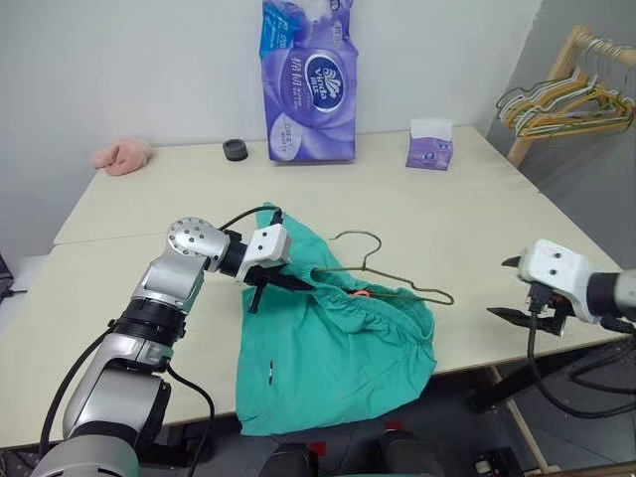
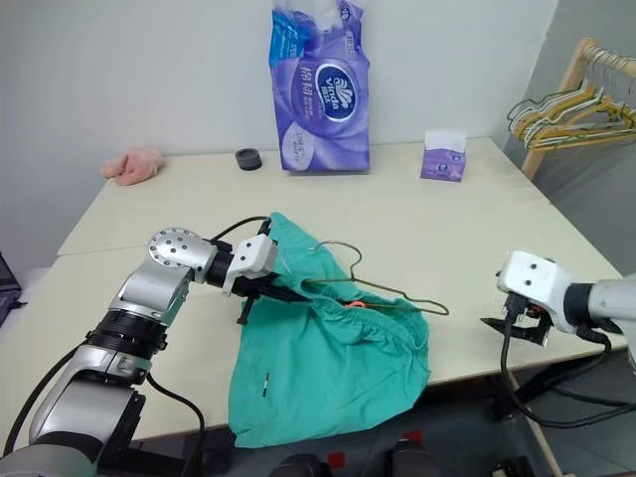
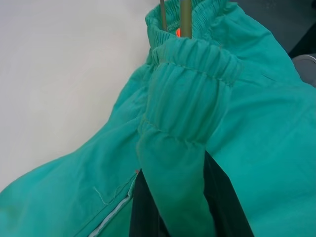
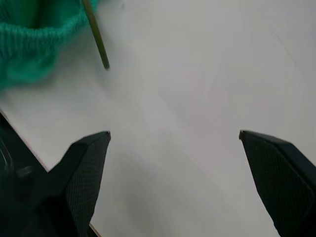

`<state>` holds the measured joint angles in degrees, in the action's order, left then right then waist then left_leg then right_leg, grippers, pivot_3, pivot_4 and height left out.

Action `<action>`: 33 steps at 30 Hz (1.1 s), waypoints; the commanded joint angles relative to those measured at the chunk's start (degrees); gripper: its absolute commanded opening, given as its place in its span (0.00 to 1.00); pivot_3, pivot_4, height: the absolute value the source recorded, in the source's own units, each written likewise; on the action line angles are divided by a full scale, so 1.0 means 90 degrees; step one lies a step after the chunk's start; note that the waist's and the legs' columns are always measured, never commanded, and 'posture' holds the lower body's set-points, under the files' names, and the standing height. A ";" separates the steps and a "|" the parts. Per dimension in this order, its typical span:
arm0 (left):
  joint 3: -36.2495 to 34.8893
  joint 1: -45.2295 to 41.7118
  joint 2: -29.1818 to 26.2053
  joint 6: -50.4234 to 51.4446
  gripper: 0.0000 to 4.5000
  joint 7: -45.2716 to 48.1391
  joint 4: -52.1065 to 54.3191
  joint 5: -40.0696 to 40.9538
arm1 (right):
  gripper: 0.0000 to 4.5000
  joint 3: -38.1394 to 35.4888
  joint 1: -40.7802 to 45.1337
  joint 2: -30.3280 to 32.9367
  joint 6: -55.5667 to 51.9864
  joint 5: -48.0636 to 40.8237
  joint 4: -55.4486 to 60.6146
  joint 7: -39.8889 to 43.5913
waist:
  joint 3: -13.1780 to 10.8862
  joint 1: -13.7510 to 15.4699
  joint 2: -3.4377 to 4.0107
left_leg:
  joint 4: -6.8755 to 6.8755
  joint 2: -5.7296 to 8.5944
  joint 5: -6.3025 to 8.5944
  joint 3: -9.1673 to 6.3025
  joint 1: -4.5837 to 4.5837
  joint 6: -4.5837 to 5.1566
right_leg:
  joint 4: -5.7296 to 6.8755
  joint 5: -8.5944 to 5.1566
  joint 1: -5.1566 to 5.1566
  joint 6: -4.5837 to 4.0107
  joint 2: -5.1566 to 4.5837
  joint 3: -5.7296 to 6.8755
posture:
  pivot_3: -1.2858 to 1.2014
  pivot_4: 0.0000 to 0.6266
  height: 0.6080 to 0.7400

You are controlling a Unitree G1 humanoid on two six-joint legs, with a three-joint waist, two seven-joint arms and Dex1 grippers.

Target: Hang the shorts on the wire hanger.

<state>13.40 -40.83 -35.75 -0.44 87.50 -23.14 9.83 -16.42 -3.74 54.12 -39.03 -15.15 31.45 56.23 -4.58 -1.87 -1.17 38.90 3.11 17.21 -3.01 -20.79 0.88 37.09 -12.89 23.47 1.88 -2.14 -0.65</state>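
My right gripper grabs the loose end of the waistband (image 1: 427,320) on the shorts (image 1: 328,368) next, since the waistband's gathered edge stands up while the legs lie slack.
The teal-green shorts (image 1: 328,368) lie at the table's front edge, their legs hanging over it. My left gripper (image 1: 296,285) is shut on the gathered waistband (image 3: 192,94), and the fabric drapes over its black fingers (image 3: 224,202). The olive wire hanger (image 1: 383,278) lies on the table with its hook behind the shorts. Part of its wire runs into the waistband opening (image 3: 185,19), and its right corner sticks out past the fabric. My right gripper (image 1: 510,288) stands open to the right of the shorts, near the table's edge. It holds nothing, and the hanger's corner (image 4: 96,34) is well clear of its fingers.
On the cream table (image 1: 477,219), a purple tissue pack (image 1: 308,84), a small tissue box (image 1: 429,147), a black round object (image 1: 236,149) and a pink cloth lump (image 1: 123,155) sit along the back. A wooden rack with several hangers (image 1: 571,99) stands at the far right.
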 commanded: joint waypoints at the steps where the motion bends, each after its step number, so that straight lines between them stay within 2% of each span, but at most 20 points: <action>1: -0.0220 -0.0165 -0.0067 0.0012 0.00 -0.0066 -0.0010 0.0088 | 0.99 -0.0176 -0.0646 -0.0952 -0.0345 -0.0531 0.1000 -0.0728 | 0.0007 0.0002 0.0013 | 0.0001 0.0000 0.0000 0.0000 0.0000 0.0000 | 0.0004 0.0000 0.0000 0.0000 0.0000 -0.0001 | 0.47 0.06 1.00; 4: -0.0230 -0.0198 -0.0078 0.0010 0.00 -0.0081 -0.0036 0.0087 | 0.99 0.0046 -0.1078 -0.1587 -0.0509 -0.0640 0.1394 -0.1192 | 0.0021 -0.0003 0.0033 | 0.0006 0.0010 0.0001 0.0009 0.0000 0.0002 | 0.0002 0.0006 0.0000 0.0011 -0.0006 -0.0015 | 0.47 0.06 1.00; 6: -0.0228 -0.0208 -0.0081 0.0009 0.00 -0.0086 -0.0043 0.0087 | 0.99 0.0151 -0.1203 -0.1766 -0.0590 -0.0698 0.1513 -0.1367 | 0.0027 -0.0005 0.0031 | 0.0007 0.0011 0.0002 0.0013 0.0002 0.0004 | -0.0005 0.0009 -0.0002 0.0018 -0.0006 -0.0019 | 0.47 0.06 1.00; 9: -0.0225 -0.0242 -0.0073 0.0008 0.00 -0.0111 -0.0054 0.0074 | 0.99 0.0480 -0.1296 -0.2212 -0.0903 -0.1007 0.1626 -0.1714 | 0.0046 -0.0003 0.0000 | 0.0006 0.0008 0.0003 0.0009 0.0003 0.0005 | -0.0007 0.0008 -0.0003 0.0017 -0.0002 -0.0012 | 0.47 0.06 1.00; 11: -0.0221 -0.0251 -0.0065 0.0003 0.00 -0.0124 -0.0057 0.0069 | 0.99 0.0631 -0.1272 -0.2285 -0.1041 -0.1170 0.1669 -0.1823 | 0.0065 0.0016 -0.0030 | 0.0003 0.0001 0.0003 -0.0005 0.0001 0.0004 | -0.0008 0.0006 -0.0003 0.0011 0.0002 0.0004 | 0.47 0.06 1.00; 16: -0.0212 -0.0255 -0.0046 0.0039 0.00 -0.0152 -0.0014 0.0074 | 0.99 0.1011 -0.1241 -0.2271 -0.1178 -0.1339 0.1572 -0.2077 | 0.0071 0.0043 -0.0040 | 0.0002 0.0005 0.0005 -0.0020 -0.0005 0.0000 | -0.0015 0.0004 -0.0005 0.0007 -0.0003 0.0015 | 0.47 0.05 1.00; 19: -0.0224 -0.0220 -0.0048 0.0105 0.00 -0.0189 0.0094 0.0098 | 0.99 0.1359 -0.0862 -0.2475 -0.1251 -0.1165 0.1092 -0.2505 | 0.0081 0.0035 -0.0057 | 0.0001 0.0003 0.0005 -0.0022 -0.0004 0.0000 | -0.0014 0.0004 -0.0006 0.0007 -0.0002 0.0019 | 0.47 0.05 1.00; 20: -0.0227 -0.0204 -0.0054 0.0125 0.00 -0.0197 0.0129 0.0105 | 0.91 0.1384 -0.0751 -0.2537 -0.1297 -0.1178 0.0986 -0.2624 | 0.0087 0.0031 -0.0066 | 0.0001 0.0003 0.0005 -0.0022 -0.0003 0.0000 | -0.0013 0.0004 -0.0006 0.0007 -0.0001 0.0020 | 0.47 0.05 1.00; 21: -0.0229 -0.0188 -0.0063 0.0139 0.00 -0.0204 0.0161 0.0111 | 0.87 0.1372 -0.0673 -0.2577 -0.1372 -0.1203 0.0907 -0.2738 | 0.0089 0.0031 -0.0068 | 0.0001 0.0002 0.0005 -0.0023 -0.0003 0.0000 | -0.0013 0.0004 -0.0006 0.0007 0.0000 0.0020 | 0.47 0.05 1.00; 24: -0.0252 -0.0137 -0.0101 0.0208 0.00 -0.0239 0.0266 0.0137 | 0.64 0.1394 -0.0619 -0.2486 -0.1401 -0.1285 0.0818 -0.2701 | 0.0092 0.0040 -0.0044 | 0.0001 0.0009 0.0005 -0.0021 -0.0003 0.0000 | -0.0011 0.0004 -0.0006 0.0006 -0.0004 0.0016 | 0.47 0.05 1.00; 32: -0.0375 -0.0040 -0.0231 0.0592 0.00 -0.0289 0.0539 0.0307 | 0.00 0.1391 -0.0647 -0.2304 -0.1162 -0.1270 0.0672 -0.2552 | 0.0094 0.0017 -0.0041 | 0.0004 0.0012 0.0005 -0.0009 0.0001 0.0002 | -0.0006 0.0005 -0.0006 0.0009 -0.0004 0.0005 | 0.48 0.05 1.00; 33: -0.0411 -0.0036 -0.0271 0.0739 0.00 -0.0267 0.0599 0.0382 | 0.00 0.1346 -0.0657 -0.2283 -0.1121 -0.1254 0.0642 -0.2558 | 0.0094 0.0013 -0.0041 | 0.0004 0.0011 0.0005 -0.0008 0.0001 0.0002 | -0.0006 0.0005 -0.0006 0.0009 -0.0004 0.0004 | 0.48 0.05 1.00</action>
<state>12.90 -40.70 -36.93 4.84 85.52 -19.93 11.44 -3.17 -9.80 32.88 -50.36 -26.04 36.64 32.85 -3.74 -1.75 -1.54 38.94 3.21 17.26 -3.08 -20.77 0.89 37.04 -12.85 23.42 1.97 -2.17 -0.61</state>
